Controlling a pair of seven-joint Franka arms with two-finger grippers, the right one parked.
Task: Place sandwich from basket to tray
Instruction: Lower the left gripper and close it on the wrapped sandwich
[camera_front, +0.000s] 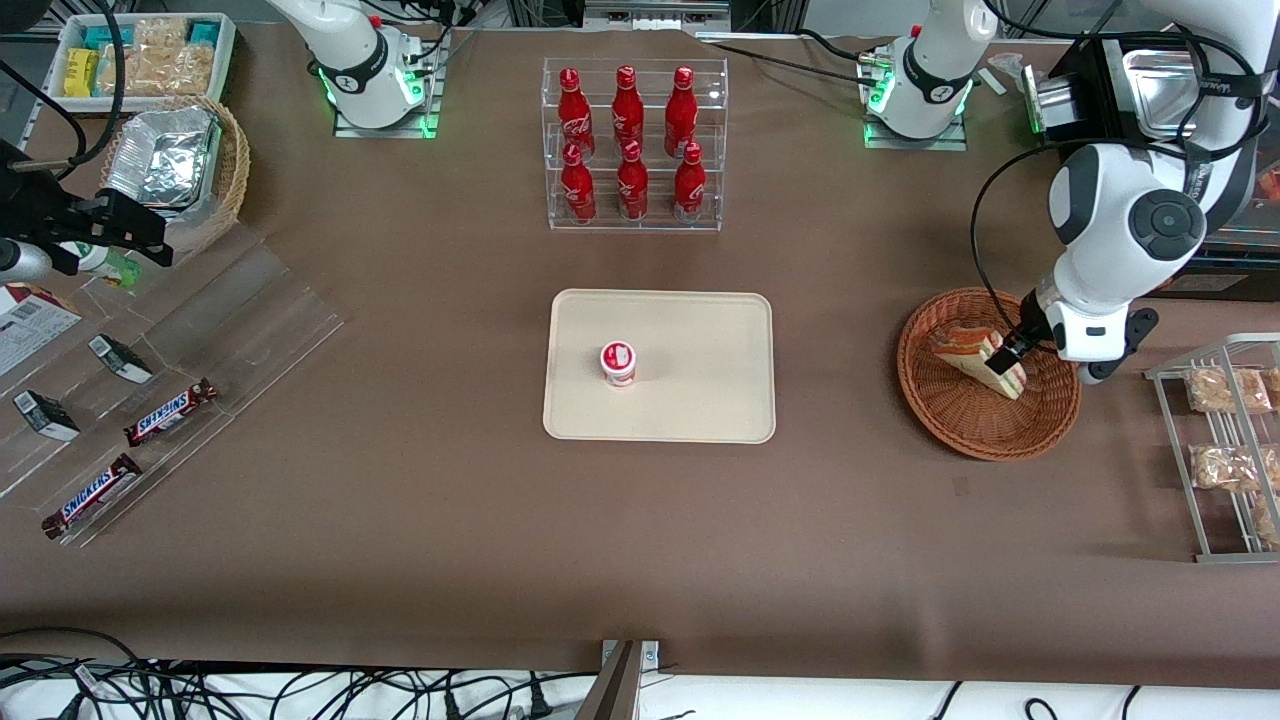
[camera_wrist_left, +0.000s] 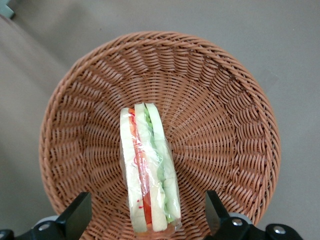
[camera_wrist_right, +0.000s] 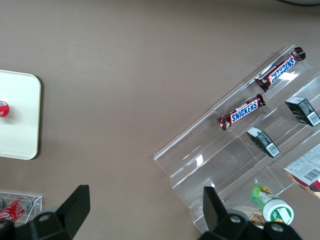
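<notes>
I should next grab the wrapped sandwich by its wide end (camera_wrist_left: 156, 215), then set it on the cream tray.
The sandwich (camera_front: 972, 352), a clear-wrapped wedge of pale bread with red and green filling, lies in the reddish-brown wicker basket (camera_front: 960, 440) toward the working arm's end of the table. My gripper (camera_front: 1006, 356) is above the basket and stands open. In the left wrist view the sandwich (camera_wrist_left: 147, 170) lies edge-up between the two black fingers (camera_wrist_left: 75, 217), with a clear gap on each side, and the gripper (camera_wrist_left: 146, 212) touches nothing. The basket (camera_wrist_left: 220, 100) weave fills the view around it. The cream tray (camera_front: 700, 400) lies flat at the table's middle.
A small red-and-white cup (camera_front: 618, 362) stands on the tray. A clear rack of red bottles (camera_front: 633, 145) stands farther from the camera than the tray. A wire rack of snack packets (camera_front: 1225, 450) is beside the basket. Snickers bars (camera_front: 170, 412) lie toward the parked arm's end.
</notes>
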